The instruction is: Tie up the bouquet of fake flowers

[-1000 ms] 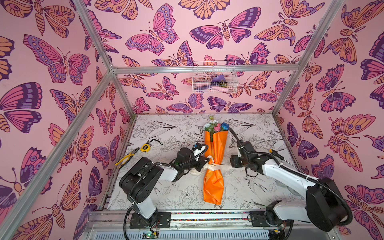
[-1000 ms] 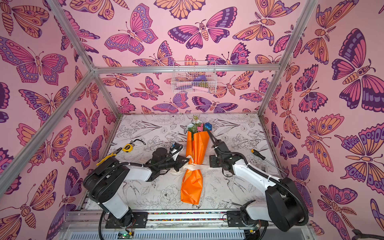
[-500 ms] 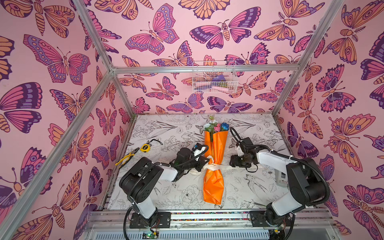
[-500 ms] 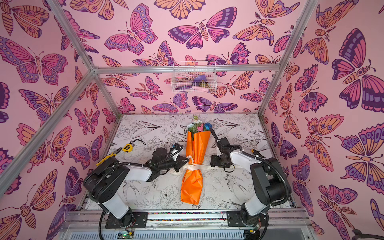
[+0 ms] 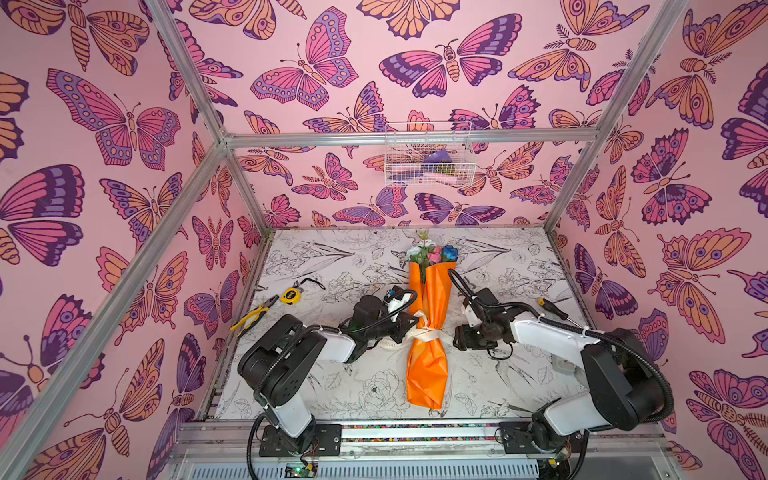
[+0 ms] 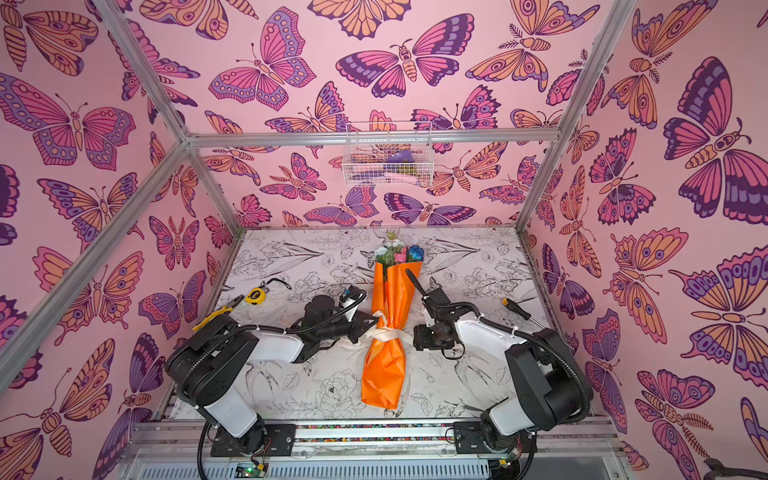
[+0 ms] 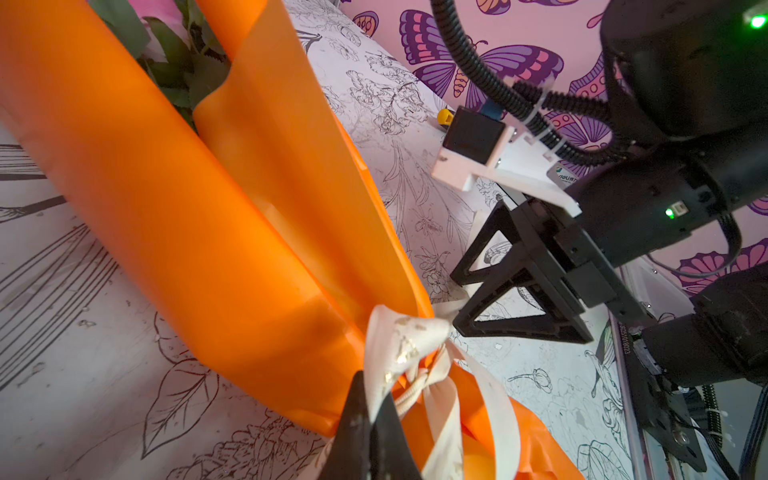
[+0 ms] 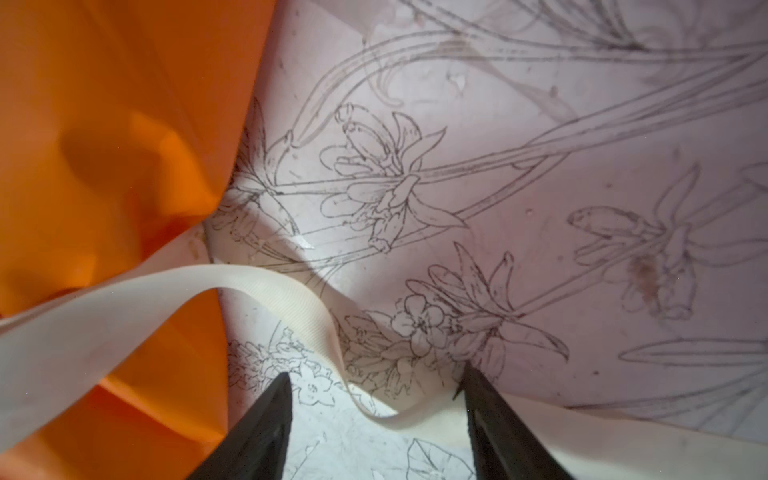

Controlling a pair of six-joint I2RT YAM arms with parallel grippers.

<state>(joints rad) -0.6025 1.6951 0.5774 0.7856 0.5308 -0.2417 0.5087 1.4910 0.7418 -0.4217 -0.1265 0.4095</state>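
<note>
My right gripper grabs the cream ribbon by its loose end beside the orange paper next, to bring it to the held loop for tying.
The bouquet of fake flowers lies lengthwise mid-table in orange paper, blooms toward the back wall. A cream ribbon circles its waist. My left gripper sits at the left of the waist, shut on a loop of that ribbon; in the left wrist view the left gripper pinches it. My right gripper is low at the right of the waist, open. In the right wrist view the ribbon tail curls loosely between the right gripper fingers, beside the orange paper.
Yellow-handled pliers and a yellow tape measure lie at the table's left side. A screwdriver lies near the right wall. A wire basket hangs on the back wall.
The right gripper has come down and nearer to the bouquet's waist, over the ribbon tail, with its jaws a little narrower. The left gripper has held still on the ribbon.
</note>
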